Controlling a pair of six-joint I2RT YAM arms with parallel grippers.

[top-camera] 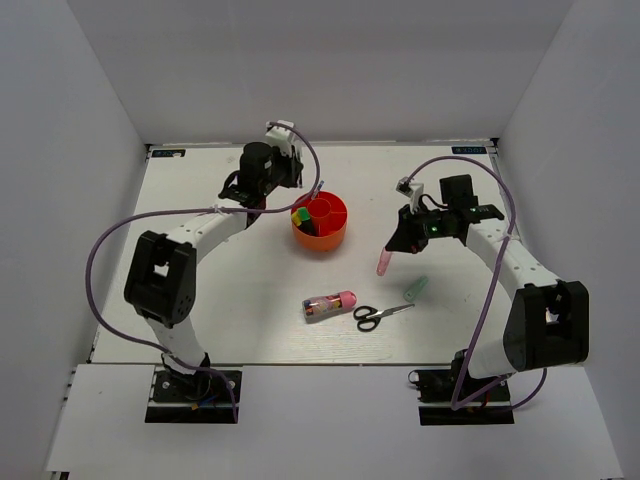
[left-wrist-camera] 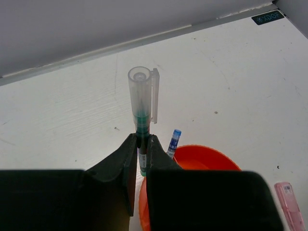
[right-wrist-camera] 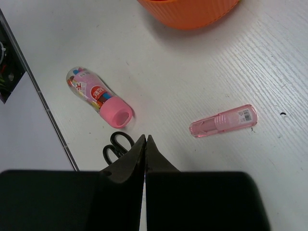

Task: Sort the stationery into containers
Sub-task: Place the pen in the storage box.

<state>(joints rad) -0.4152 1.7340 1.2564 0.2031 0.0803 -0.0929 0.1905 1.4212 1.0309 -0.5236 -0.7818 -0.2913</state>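
Note:
The green marker is outside the organiser's rim and would miss, so my left gripper should lower it about 7 cm and move it about 2 cm back toward my base before opening.
The orange-red organiser stands at mid table; yellow and green caps show in its left compartment. My left gripper is just left of it, shut on a green marker with a clear clipped cap that sticks out past the fingertips, beside the organiser's rim. A blue-capped pen stands in the organiser. My right gripper is shut and empty, above the table near the pink tube. The clear pink-capped tube, black-handled scissors and pale green tube lie on the table.
White walls close in the table on the left, back and right. The organiser's wall shows at the top of the right wrist view. The table's near edge runs just in front of the scissors.

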